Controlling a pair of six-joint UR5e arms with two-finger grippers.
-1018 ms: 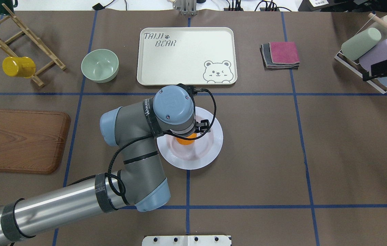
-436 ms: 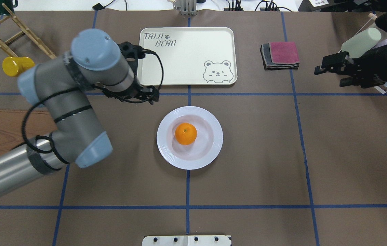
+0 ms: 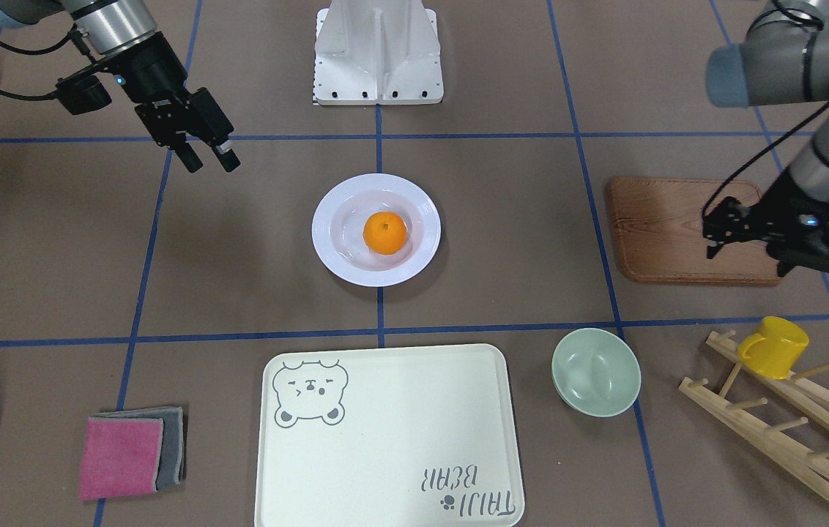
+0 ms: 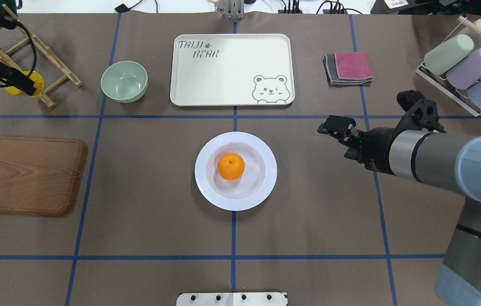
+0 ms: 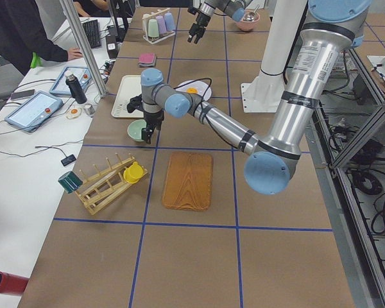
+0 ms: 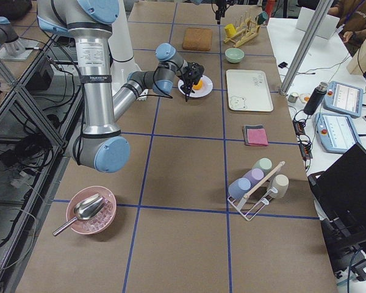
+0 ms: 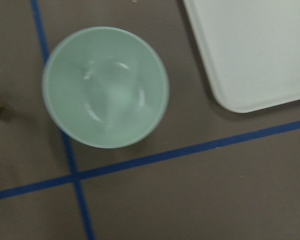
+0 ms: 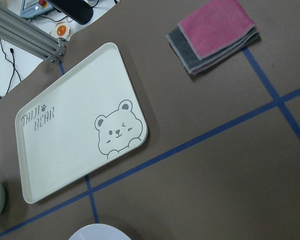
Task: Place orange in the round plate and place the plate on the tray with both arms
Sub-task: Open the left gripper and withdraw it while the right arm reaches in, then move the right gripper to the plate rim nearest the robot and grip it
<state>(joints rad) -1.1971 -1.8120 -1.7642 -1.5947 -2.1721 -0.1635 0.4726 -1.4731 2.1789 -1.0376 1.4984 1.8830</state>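
My right gripper is to pick up the round plate by its rim (image 3: pixel 321 230) next, so that the orange and the round plate can go on the tray (image 3: pixel 385 439).
The orange (image 4: pixel 230 166) (image 3: pixel 385 233) lies in the sunken centre of the round plate (image 4: pixel 266 187) (image 3: pixel 328 249), which rests on the table at the middle. Beyond it lies the tray (image 4: pixel 232 68) (image 3: pixel 385 439) (image 8: pixel 75 130), with nothing on it. My right gripper (image 4: pixel 330 126) (image 3: pixel 209 162) hovers to the plate's right, open and holding nothing. My left gripper (image 3: pixel 711 236) is raised far out on the left, open and holding nothing; its wrist camera looks down on the green bowl (image 7: pixel 105 87).
A pale green bowl (image 4: pixel 124 81) sits left of the tray. A wooden board (image 4: pixel 26 174), and a rack with a yellow mug (image 3: pixel 773 345), are on the left. Folded cloths (image 4: pixel 349 68) and a cup rack (image 4: pixel 461 63) are on the right.
The left gripper let go of the orange in the plate and swung up and far left. The right arm came in from the right edge toward the plate.
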